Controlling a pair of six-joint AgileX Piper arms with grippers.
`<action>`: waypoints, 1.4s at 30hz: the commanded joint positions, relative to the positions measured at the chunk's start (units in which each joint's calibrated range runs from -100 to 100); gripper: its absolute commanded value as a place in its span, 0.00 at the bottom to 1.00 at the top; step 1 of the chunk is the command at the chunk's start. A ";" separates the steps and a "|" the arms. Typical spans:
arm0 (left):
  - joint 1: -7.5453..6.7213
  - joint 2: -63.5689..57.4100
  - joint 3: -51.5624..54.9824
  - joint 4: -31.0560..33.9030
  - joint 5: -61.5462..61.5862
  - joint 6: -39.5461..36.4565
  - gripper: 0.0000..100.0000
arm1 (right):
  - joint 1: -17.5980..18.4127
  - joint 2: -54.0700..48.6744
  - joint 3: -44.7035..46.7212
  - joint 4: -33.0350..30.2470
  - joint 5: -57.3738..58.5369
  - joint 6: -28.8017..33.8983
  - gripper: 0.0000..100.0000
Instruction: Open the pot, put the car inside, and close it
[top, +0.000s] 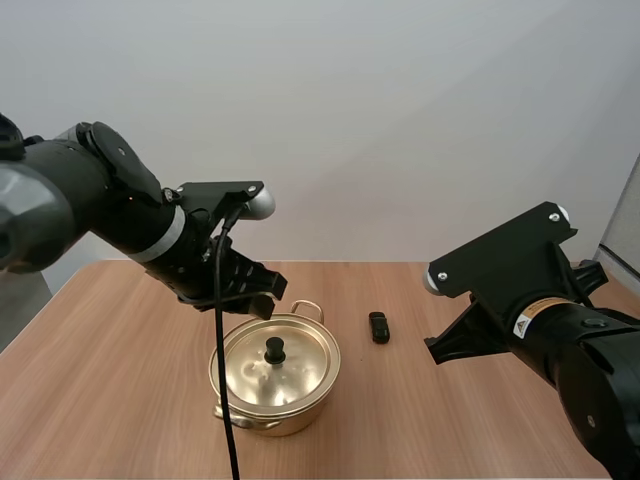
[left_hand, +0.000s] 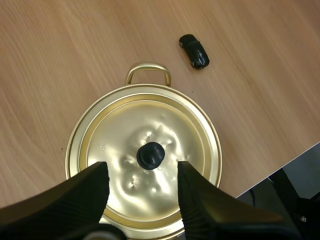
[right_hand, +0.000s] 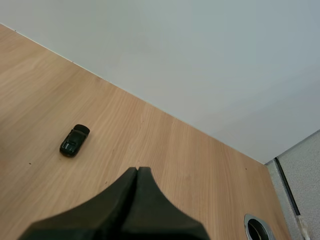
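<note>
My left gripper will next grab the lid by the narrow black knob (top: 275, 350) to open the pot, because the lid is far wider than my open fingers.
A gold pot (top: 250, 405) with its lid (top: 300, 365) on stands at the middle of the wooden table. My left gripper (top: 262, 300) hangs above it. In the left wrist view its fingers (left_hand: 192, 192) stand apart, open, above the lid (left_hand: 150, 125) on either side of the black knob (left_hand: 150, 155), clear of it. A small black toy car (top: 379, 327) lies on the table to the right of the pot, also seen beyond the pot's handle (left_hand: 148, 70) as the car (left_hand: 194, 50). My right gripper (right_hand: 137, 171) is shut on nothing, above the table to the right of the car (right_hand: 74, 140).
The table (top: 120, 400) is bare wood around the pot and car. A round cable hole (right_hand: 257, 227) sits in the table near its right edge. A plain wall stands behind the table's back edge.
</note>
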 joint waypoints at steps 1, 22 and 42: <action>-0.01 1.45 0.09 0.07 0.08 0.03 0.70 | 0.03 0.06 -0.02 0.13 0.04 -0.26 0.00; -3.41 10.08 0.09 0.11 0.08 5.85 0.70 | -0.25 0.06 -0.02 0.60 0.04 -0.28 0.00; -6.03 10.08 0.09 4.14 -2.33 5.79 0.70 | -0.94 0.06 -0.02 1.04 0.04 -0.49 0.00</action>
